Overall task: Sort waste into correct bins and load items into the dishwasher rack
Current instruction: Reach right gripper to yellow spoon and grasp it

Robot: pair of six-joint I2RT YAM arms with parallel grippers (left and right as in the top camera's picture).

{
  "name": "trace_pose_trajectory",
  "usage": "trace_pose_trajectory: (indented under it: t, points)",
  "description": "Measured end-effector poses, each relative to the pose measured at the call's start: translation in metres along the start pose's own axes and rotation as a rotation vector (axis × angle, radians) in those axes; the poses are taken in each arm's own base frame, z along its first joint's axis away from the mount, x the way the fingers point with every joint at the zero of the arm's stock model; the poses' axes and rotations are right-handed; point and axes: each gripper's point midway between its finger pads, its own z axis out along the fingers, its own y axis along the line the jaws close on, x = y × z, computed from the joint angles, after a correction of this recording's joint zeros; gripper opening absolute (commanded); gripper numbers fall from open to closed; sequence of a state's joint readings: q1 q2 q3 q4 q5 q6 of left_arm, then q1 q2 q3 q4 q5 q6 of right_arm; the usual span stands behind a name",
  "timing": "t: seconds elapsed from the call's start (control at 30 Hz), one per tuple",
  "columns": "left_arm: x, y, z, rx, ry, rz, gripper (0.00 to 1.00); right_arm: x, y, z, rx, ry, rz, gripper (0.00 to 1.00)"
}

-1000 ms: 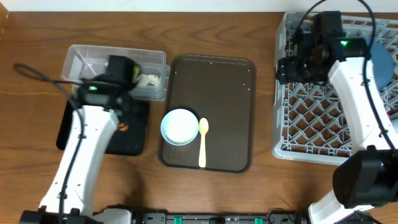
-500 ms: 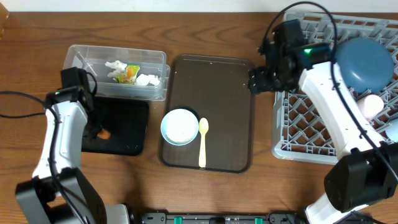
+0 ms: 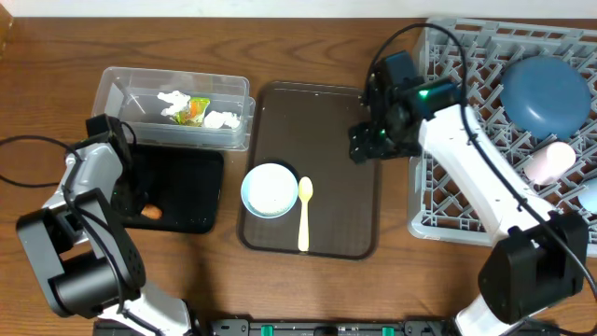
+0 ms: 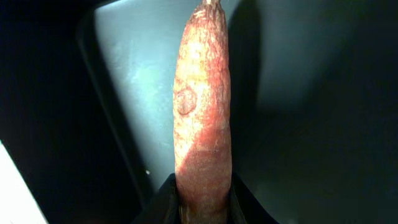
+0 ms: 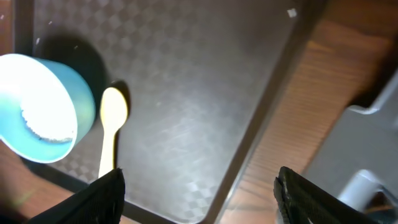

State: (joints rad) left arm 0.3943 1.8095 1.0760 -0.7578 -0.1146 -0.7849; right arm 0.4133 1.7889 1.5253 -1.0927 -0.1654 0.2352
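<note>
The black tray's flat bottom is close below the orange carrot-like stick (image 3: 152, 212), so my left gripper needs to open now, and the stick would land inside the tray.
My left gripper (image 3: 135, 201) is low over the shallow black tray (image 3: 191, 191). It is shut on the small orange carrot-like stick (image 3: 152, 212), which fills the left wrist view (image 4: 202, 106) between the fingers (image 4: 202, 190). The clear tub (image 3: 126, 98) holds white tissue bits (image 3: 222, 119) and the orange-yellow-green wrapper (image 3: 193, 108). My right gripper (image 3: 368, 140) is open and empty (image 5: 199, 193) above the right edge of the brown serving tray (image 3: 340, 140). On that tray are the light blue bowl (image 3: 269, 189) (image 5: 40, 106) and the pale yellow spoon (image 3: 304, 213) (image 5: 111, 124).
The grey dishwasher rack (image 3: 466, 187) at the right holds the dark blue plate (image 3: 546, 89), the pink cup (image 3: 548, 161) and the light blue cup (image 3: 590, 193) at the frame's edge. A white speck (image 5: 291, 12) lies on the brown tray. A black cable runs left of the black tray.
My right arm has swung left from the rack to the brown tray's right edge. My left arm has pulled back from the clear tub to the black tray's left side, carrying the carrot stick with it.
</note>
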Motion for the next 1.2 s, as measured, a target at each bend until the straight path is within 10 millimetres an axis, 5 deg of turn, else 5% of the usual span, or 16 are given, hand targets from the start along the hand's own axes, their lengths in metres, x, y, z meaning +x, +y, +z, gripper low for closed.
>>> trace_pose_trajectory:
  t: [0.13, 0.37, 0.57, 0.97, 1.2]
  points:
    - [-0.002, 0.0, 0.001, 0.003, -0.002, 0.0, 0.3, 0.01, 0.013, 0.012, -0.006, 0.018, -0.006, 0.99]
    - [-0.001, -0.001, 0.001, 0.006, 0.0, 0.03, 0.54, 0.026, 0.029, 0.031, -0.037, 0.05, -0.041, 0.99]
    - [0.003, 0.002, -0.003, 0.001, 0.021, 0.102, 0.64, 0.025, 0.031, 0.04, -0.051, 0.036, -0.018, 0.94]
    - [-0.011, 0.002, -0.094, 0.198, -0.151, 0.103, 0.67, 0.052, 0.045, 0.084, 0.048, -0.002, -0.166, 0.96]
    - [-0.009, 0.005, -0.101, 0.206, -0.159, 0.104, 0.67, 0.067, 0.068, 0.102, 0.035, -0.035, -0.245, 0.93]
